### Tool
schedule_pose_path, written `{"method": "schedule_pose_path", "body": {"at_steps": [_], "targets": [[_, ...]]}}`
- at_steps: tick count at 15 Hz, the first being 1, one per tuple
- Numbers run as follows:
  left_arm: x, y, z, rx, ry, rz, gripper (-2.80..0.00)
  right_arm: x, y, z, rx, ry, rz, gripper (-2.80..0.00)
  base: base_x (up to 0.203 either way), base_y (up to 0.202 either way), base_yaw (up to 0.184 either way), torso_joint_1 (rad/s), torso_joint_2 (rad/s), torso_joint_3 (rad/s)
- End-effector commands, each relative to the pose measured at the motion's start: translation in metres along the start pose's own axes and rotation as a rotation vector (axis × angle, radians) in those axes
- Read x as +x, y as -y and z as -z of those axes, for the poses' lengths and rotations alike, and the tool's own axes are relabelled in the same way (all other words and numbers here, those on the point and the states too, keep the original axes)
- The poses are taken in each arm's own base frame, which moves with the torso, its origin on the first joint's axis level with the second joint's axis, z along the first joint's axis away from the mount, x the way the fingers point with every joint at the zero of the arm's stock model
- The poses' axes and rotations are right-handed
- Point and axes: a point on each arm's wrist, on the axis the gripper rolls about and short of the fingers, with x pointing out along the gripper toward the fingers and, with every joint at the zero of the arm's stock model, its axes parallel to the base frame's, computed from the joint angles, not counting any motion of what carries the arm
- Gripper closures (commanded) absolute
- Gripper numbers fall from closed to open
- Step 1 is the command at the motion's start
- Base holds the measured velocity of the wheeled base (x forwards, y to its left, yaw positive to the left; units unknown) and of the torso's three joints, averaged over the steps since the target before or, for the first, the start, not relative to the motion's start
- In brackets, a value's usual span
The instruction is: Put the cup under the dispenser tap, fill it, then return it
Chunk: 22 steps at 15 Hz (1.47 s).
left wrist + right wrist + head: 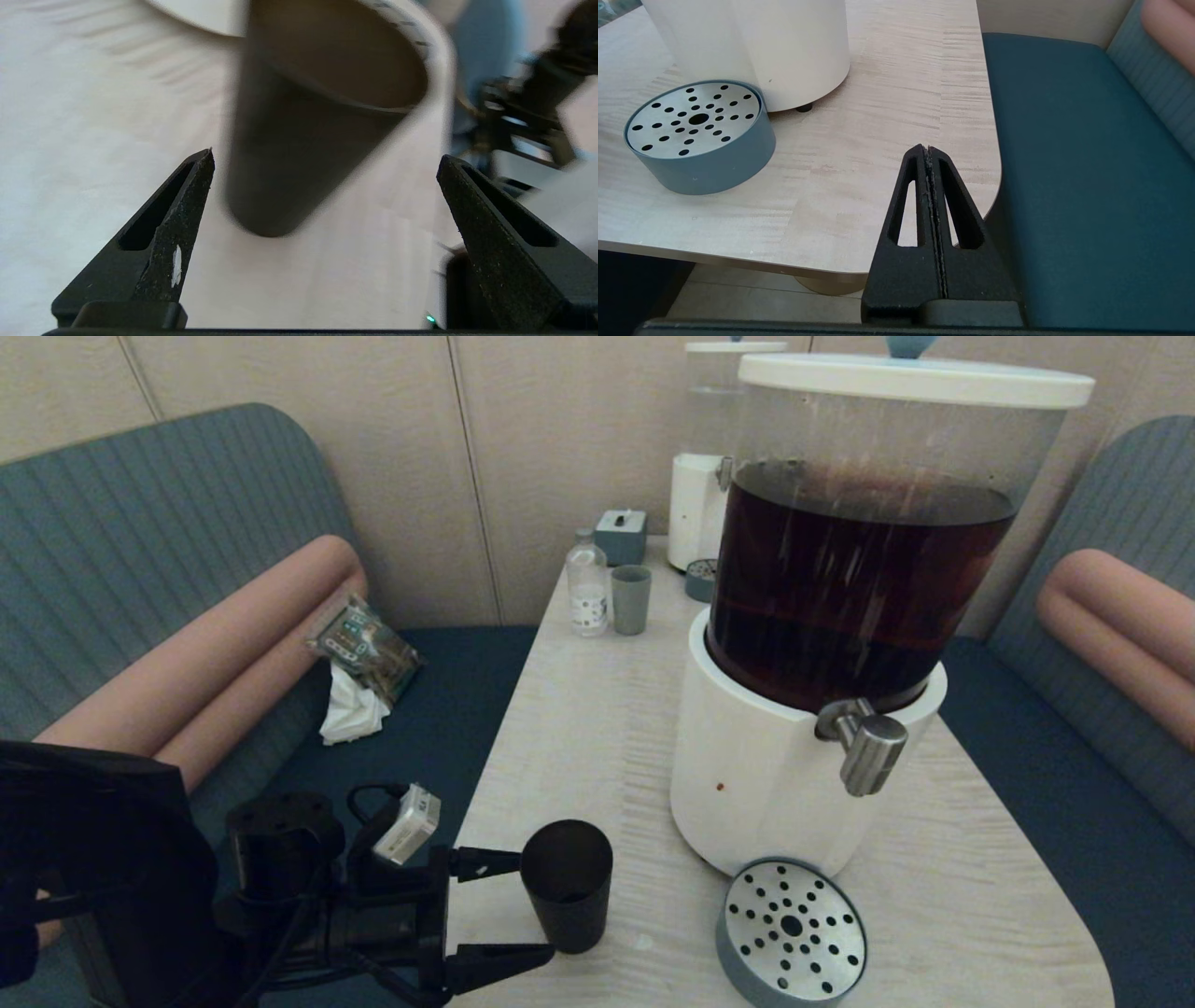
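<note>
I need to move my left gripper toward the dark cup before I close it, because its fingers stop short of the cup's near side in the left wrist view.
The dark smoky cup (567, 886) stands upright on the pale table near its front left corner. My left gripper (530, 908) is open, level with the cup, its two black fingers either side of it without touching. From the left wrist camera the cup (299, 135) shows just beyond the spread fingertips (198, 172). The brushed-steel dispenser tap (866, 744) juts from the white base (756, 775) of the big dispenser with dark brown liquid (840, 579). A round perforated drip tray (792, 931) lies in front of the base, below the tap. My right gripper (927, 150) is shut and empty at the table's front right corner, outside the head view.
At the table's back stand a small clear bottle (587, 583), a grey-green cup (630, 599), a small grey box (621, 535) and a second dispenser with a clear tank (709, 457). Blue benches flank the table; a packet and tissue (359, 663) lie on the left bench.
</note>
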Motion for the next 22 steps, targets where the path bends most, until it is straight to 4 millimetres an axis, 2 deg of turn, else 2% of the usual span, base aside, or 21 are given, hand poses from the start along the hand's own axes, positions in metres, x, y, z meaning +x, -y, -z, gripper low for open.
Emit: {"method": "schedule_pose_path", "body": {"at_steps": [1, 4, 15, 22], "targets": [[0.004, -0.008, 0.002, 0.007, 0.004, -0.022, -2.80, 0.000, 0.000, 0.002, 0.000, -0.004, 0.000, 0.00, 0.000, 0.000, 0.000, 0.000, 0.00, 0.000], [0.010, -0.014, -0.003, 0.031, 0.019, -0.038, -2.80, 0.000, 0.000, 0.002, 0.000, -0.004, 0.000, 0.00, 0.000, 0.000, 0.000, 0.000, 0.00, 0.000], [0.026, -0.024, -0.003, 0.051, 0.025, -0.036, -2.80, 0.000, 0.000, 0.002, 0.000, -0.002, 0.000, 0.00, 0.000, 0.000, 0.000, 0.000, 0.00, 0.000], [0.039, -0.016, 0.000, 0.047, 0.012, -0.001, -2.80, 0.000, 0.000, 0.002, 0.000, -0.003, 0.000, 0.00, 0.000, 0.000, 0.000, 0.000, 0.00, 0.000]]}}
